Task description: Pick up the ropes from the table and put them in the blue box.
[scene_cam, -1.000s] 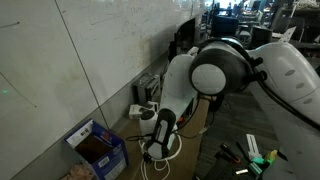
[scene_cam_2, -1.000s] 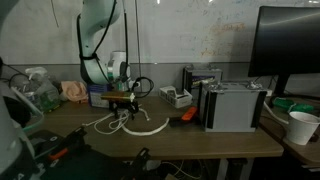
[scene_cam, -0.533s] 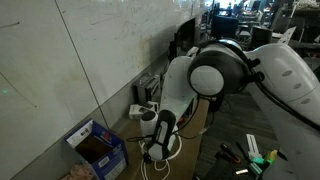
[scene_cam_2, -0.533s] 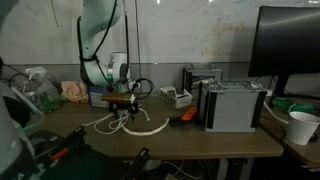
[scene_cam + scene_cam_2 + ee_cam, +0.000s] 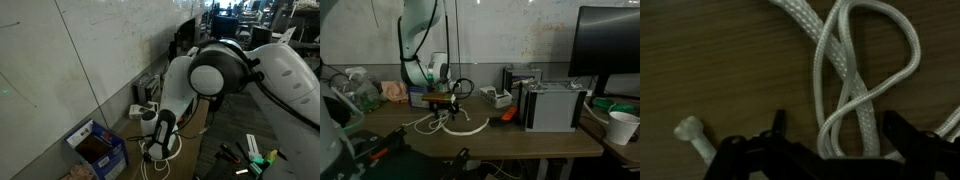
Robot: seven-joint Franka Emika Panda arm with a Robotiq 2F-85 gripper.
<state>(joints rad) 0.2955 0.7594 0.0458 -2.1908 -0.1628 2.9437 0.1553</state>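
My fingers are down on either side of the doubled rope loop (image 5: 152, 156) (image 5: 843, 122), so it is time for my gripper to close on the loop now.
White ropes (image 5: 855, 75) lie looped on the wooden table. In the wrist view my gripper (image 5: 835, 130) is open, its two dark fingers standing either side of a doubled rope loop, close above the table. In both exterior views the gripper (image 5: 442, 103) (image 5: 160, 135) hangs low over the rope pile (image 5: 455, 125) (image 5: 162, 152). The blue box (image 5: 97, 148) stands beside the pile near the wall, with dark contents inside; it also shows behind the arm (image 5: 417, 97).
A knotted rope end (image 5: 690, 130) lies at the left in the wrist view. A grey metal case (image 5: 555, 105), an orange object (image 5: 506, 115), a monitor (image 5: 610, 50) and a white cup (image 5: 620, 127) sit along the table. Tools (image 5: 255, 152) lie near the table's edge.
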